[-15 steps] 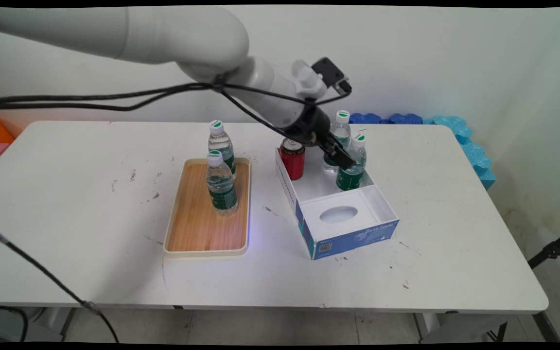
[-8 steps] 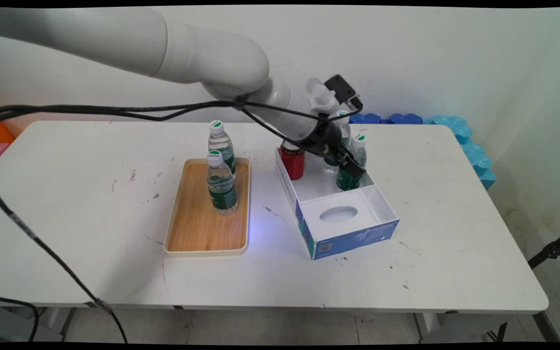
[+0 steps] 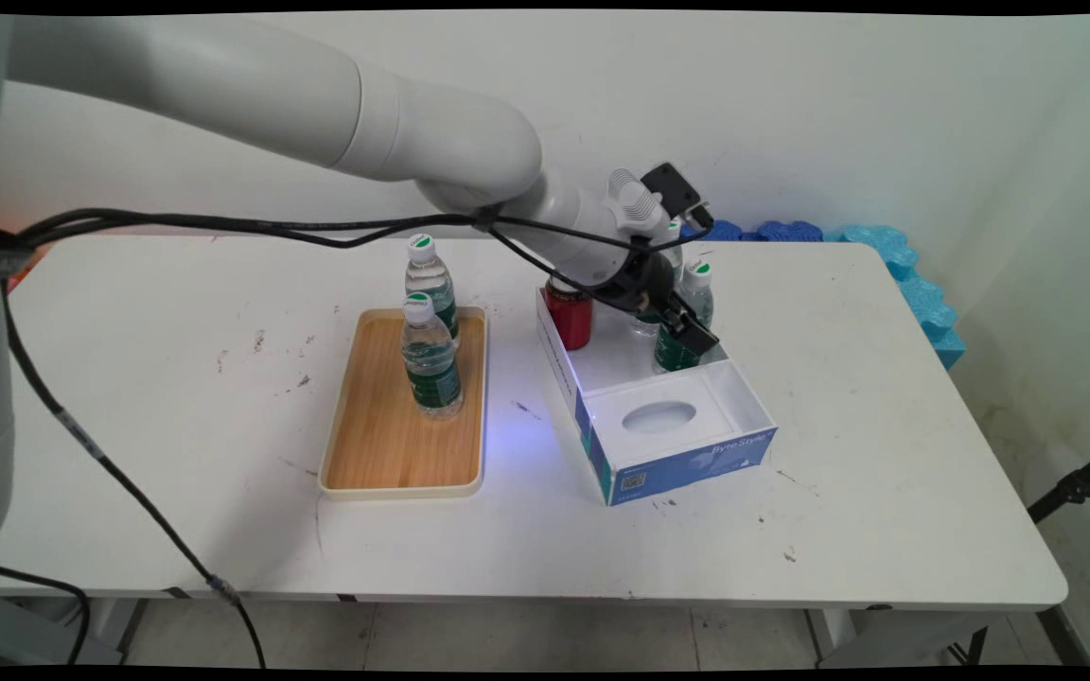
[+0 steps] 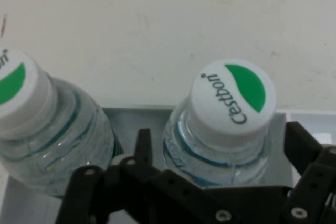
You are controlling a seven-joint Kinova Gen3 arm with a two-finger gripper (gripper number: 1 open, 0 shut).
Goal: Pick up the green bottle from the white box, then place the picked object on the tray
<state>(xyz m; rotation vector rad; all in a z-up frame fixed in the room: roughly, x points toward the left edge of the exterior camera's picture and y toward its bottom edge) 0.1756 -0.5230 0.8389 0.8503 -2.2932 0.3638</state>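
Note:
The gripper will next add the clear water bottle to the bottles on the wooden tray (image 3: 394,443), so it will grab the clear water bottle by its body below the cap (image 3: 677,348).
My gripper (image 3: 689,333) (image 4: 218,135) reaches down into the open blue-and-white box (image 3: 673,452) and stands open astride a clear water bottle (image 3: 699,295) (image 4: 228,108) with a white and green cap. One finger (image 4: 143,142) is left of the bottle's shoulder and the other (image 4: 296,140) is right of it, each with a small gap. A second bottle (image 4: 37,124) stands just beside it in the box, mostly hidden by the arm in the main view. A red can (image 3: 571,319) stands at the box's far left corner.
A wooden tray (image 3: 384,454) lies left of the box, with one water bottle (image 3: 430,364) standing in it and another bottle (image 3: 428,274) at its far edge. Blue foam blocks (image 3: 895,260) line the table's far right edge. Black cables hang from the arm.
The arm has swung right and lowered, bringing the gripper down over the near bottle in the box, from its cap level to its shoulder. The bottles, can and tray have not moved.

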